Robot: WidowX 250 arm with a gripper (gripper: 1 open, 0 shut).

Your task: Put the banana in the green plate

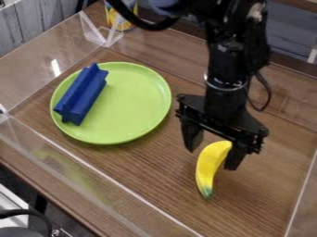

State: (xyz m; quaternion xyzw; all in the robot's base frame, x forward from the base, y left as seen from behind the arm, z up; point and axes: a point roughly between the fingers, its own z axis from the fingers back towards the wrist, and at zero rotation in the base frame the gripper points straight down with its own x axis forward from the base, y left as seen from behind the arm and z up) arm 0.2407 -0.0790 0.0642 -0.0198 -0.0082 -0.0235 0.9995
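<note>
Next, my gripper grabs the banana [212, 170] by the end [218, 150] opposite its greenish tip to put it in the green plate.
The banana [212, 170] lies on the wooden table at the right front, yellow with a greenish tip toward the camera. My gripper [214, 145] points straight down over the banana's far end, open, one black finger on each side of that end. Nothing is held. The green plate [139, 113] sits to the left of the gripper, flat on the table, with a gap of bare wood between it and the banana.
A blue rectangular block [82, 93] rests on the left part of the plate. Clear plastic walls [37, 157] run around the table area. A yellow can [118, 18] stands at the back, partly hidden behind the arm.
</note>
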